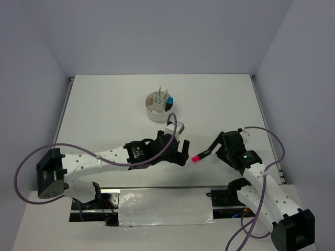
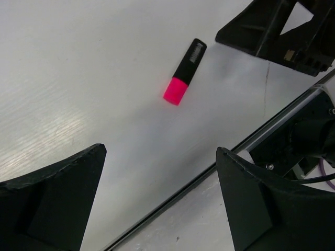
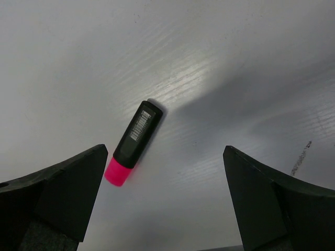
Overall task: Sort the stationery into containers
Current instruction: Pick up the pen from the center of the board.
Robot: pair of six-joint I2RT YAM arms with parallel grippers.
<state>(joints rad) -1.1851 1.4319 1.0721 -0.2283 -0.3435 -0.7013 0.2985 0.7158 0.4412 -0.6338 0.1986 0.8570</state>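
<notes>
My right gripper grabs the highlighter by its black body (image 1: 204,153) (image 3: 138,134) next, leaving its pink cap free for my left gripper to grab.
A pink-and-black highlighter (image 1: 201,155) lies flat on the table between my two grippers. In the left wrist view the highlighter (image 2: 184,73) lies ahead of my open, empty left gripper (image 2: 160,149), pink end nearest. In the right wrist view it (image 3: 133,141) lies close to the left finger of my open, empty right gripper (image 3: 165,148), not between the jaws. From above, the left gripper (image 1: 184,152) is just left of it and the right gripper (image 1: 217,148) just right. The round white organiser cup (image 1: 152,111) stands farther back, holding thin pens and a blue highlighter (image 1: 170,101).
A small white block (image 1: 169,129), the wrist camera, sits on the left wrist. The right gripper's black body (image 2: 282,31) shows in the left wrist view. A metal rail (image 2: 209,172) runs along the table's near edge. Purple cables loop off both arms.
</notes>
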